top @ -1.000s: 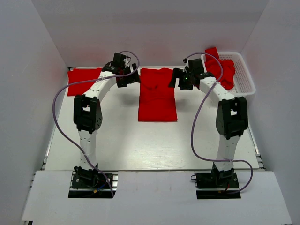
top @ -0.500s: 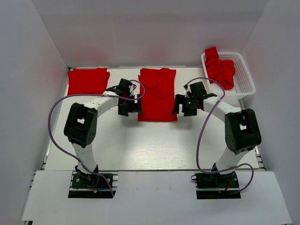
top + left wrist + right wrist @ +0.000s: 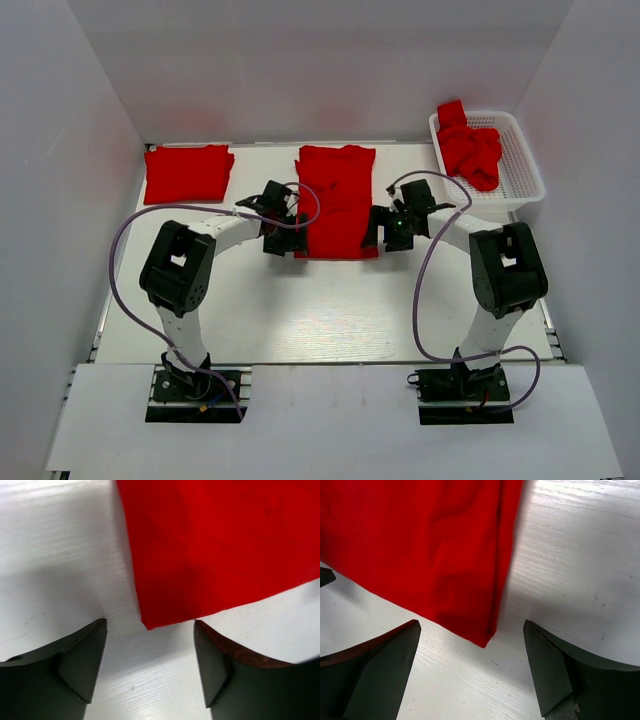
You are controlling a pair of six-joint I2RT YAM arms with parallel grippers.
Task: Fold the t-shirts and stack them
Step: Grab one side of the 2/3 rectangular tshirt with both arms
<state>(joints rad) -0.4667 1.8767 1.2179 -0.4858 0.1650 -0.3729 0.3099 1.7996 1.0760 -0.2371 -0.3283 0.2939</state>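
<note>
The robot's right gripper needs to fold the near edge of the red t-shirt over evenly, so next it should grab the t-shirt by its near corner tip (image 3: 375, 255) (image 3: 482, 637), opposite the left gripper.
One red t-shirt (image 3: 337, 200), folded into a long strip, lies flat at the middle of the table. My left gripper (image 3: 283, 238) is low over its near left corner and stands open. In the left wrist view that corner of the shirt (image 3: 215, 545) ends just beyond the gap between my fingertips (image 3: 80, 665). My right gripper (image 3: 387, 233) is open at the near right corner. Its wrist view shows the shirt (image 3: 420, 545) with its corner tip between the spread fingers (image 3: 545, 670), untouched. A folded t-shirt (image 3: 187, 172) lies at the back left. More t-shirts (image 3: 472, 152) are bunched in the basket.
The white lattice basket (image 3: 527, 170) stands at the back right corner against the right wall. White walls close in the table on the left, back and right. Purple cables loop off both arms above the table.
Both arms have swung back from the shirt's far end to its near corners and come down close to the table. The shirts have not moved.
</note>
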